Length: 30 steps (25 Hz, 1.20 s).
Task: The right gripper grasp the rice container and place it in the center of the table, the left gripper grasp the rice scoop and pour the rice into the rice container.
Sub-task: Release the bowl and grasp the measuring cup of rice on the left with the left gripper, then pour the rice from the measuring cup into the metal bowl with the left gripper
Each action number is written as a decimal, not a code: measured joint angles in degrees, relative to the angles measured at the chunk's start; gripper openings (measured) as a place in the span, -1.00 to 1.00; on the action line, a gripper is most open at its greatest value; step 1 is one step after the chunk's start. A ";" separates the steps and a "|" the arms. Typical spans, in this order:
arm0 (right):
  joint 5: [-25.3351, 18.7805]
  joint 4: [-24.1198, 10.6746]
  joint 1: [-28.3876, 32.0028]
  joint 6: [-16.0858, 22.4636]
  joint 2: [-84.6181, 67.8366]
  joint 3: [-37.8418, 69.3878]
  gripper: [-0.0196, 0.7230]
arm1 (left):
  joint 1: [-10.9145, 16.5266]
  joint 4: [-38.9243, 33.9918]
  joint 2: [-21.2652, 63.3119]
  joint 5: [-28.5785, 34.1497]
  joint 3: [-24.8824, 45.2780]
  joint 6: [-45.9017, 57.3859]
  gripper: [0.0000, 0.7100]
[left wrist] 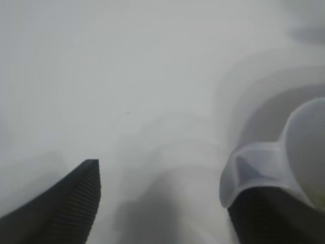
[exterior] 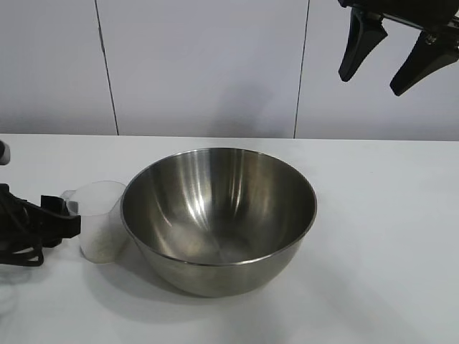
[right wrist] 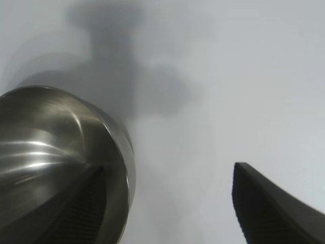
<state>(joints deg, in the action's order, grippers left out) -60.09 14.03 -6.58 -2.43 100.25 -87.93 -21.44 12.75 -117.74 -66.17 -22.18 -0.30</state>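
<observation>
My left gripper picks up the rice scoop by its short handle (exterior: 69,196) next. Then my left gripper pours the rice into the rice container (exterior: 219,215).
The rice container (exterior: 219,215), a wide steel bowl, stands in the middle of the table (exterior: 387,236); it also shows in the right wrist view (right wrist: 56,147). Against its left side stands the rice scoop (exterior: 100,218), a clear plastic cup, its lower part whitish with what looks like rice (exterior: 100,244). My left gripper (exterior: 72,218) lies low at the table's left, open beside the scoop. The scoop's handle (left wrist: 254,170) lies over one fingertip and the gap (left wrist: 165,180) is empty. My right gripper (exterior: 387,64) hangs open high at the back right, holding nothing (right wrist: 170,170).
A pale panelled wall (exterior: 208,64) runs behind the table. Bare white tabletop lies to the right of the bowl and in front of it.
</observation>
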 joint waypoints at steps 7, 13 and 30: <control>0.00 0.05 0.00 0.00 0.00 0.00 0.36 | 0.05 -4.17 0.00 0.15 -0.19 0.00 -0.83; 0.00 0.05 0.00 0.00 0.00 0.00 0.36 | 0.05 -5.82 0.00 0.15 -0.19 0.30 -0.97; 0.05 0.05 0.00 0.00 0.00 0.00 0.36 | 0.05 -9.43 27.58 23.15 -1.54 -4.20 -0.97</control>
<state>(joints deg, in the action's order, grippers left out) -60.03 14.08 -6.58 -2.43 100.25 -87.93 -21.39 3.32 -90.17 -43.02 -23.72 -4.50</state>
